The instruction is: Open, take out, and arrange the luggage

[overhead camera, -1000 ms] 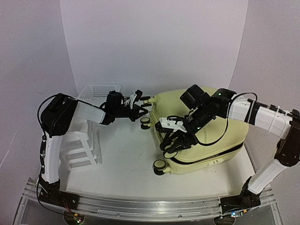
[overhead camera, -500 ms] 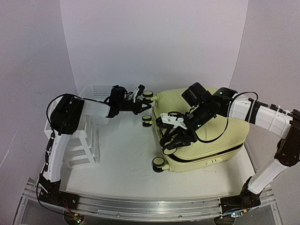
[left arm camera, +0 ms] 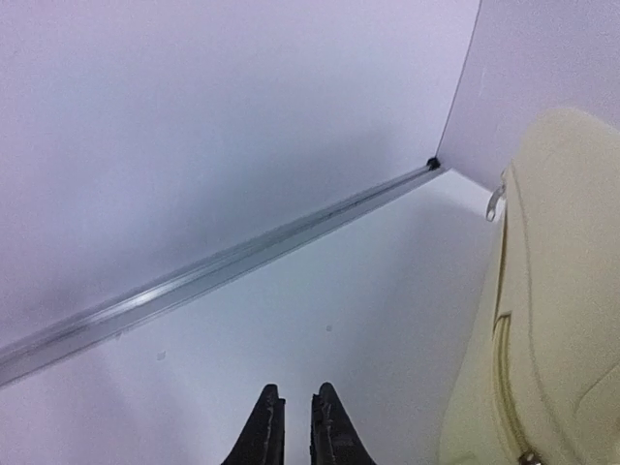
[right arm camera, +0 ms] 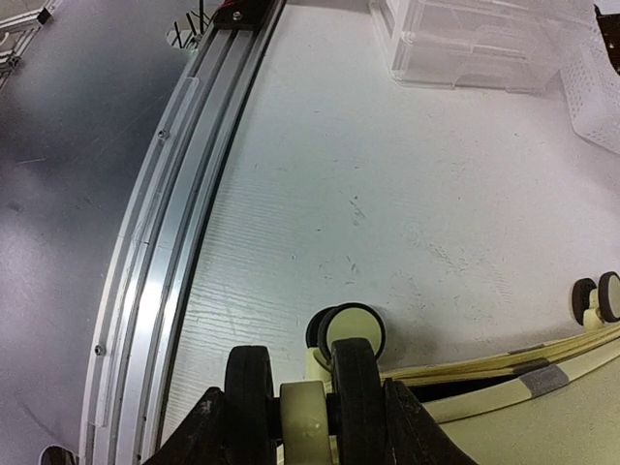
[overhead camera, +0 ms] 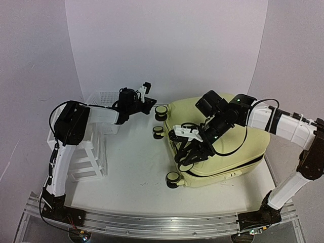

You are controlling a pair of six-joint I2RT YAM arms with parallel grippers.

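The luggage lies flat and the twin caster wheel would stay in place, so it is now time for my right gripper to open.
The pale-yellow luggage (overhead camera: 243,144) lies flat at the centre right, its black wheels pointing left. My right gripper (overhead camera: 185,158) is at its front left corner. In the right wrist view my right gripper (right arm camera: 305,402) is shut on a twin caster wheel (right arm camera: 354,387), with a second wheel (right arm camera: 349,334) on the table beyond it and a dark gap along the shell seam (right arm camera: 465,387). My left gripper (overhead camera: 151,100) hovers just left of the back wheel (overhead camera: 161,111), apart from it. In the left wrist view my left gripper (left arm camera: 295,392) is shut and empty, with the luggage (left arm camera: 562,291) at the right.
A white mesh basket (overhead camera: 104,104) sits behind a white plastic drawer unit (overhead camera: 86,157) at the left; both show in the right wrist view, basket (right arm camera: 596,87) and drawers (right arm camera: 475,44). An aluminium rail (overhead camera: 152,220) runs along the near edge. White walls close the back and sides.
My left gripper has drawn back left and up, away from the back wheel it was at half a second ago. My right gripper has stayed on the front wheel.
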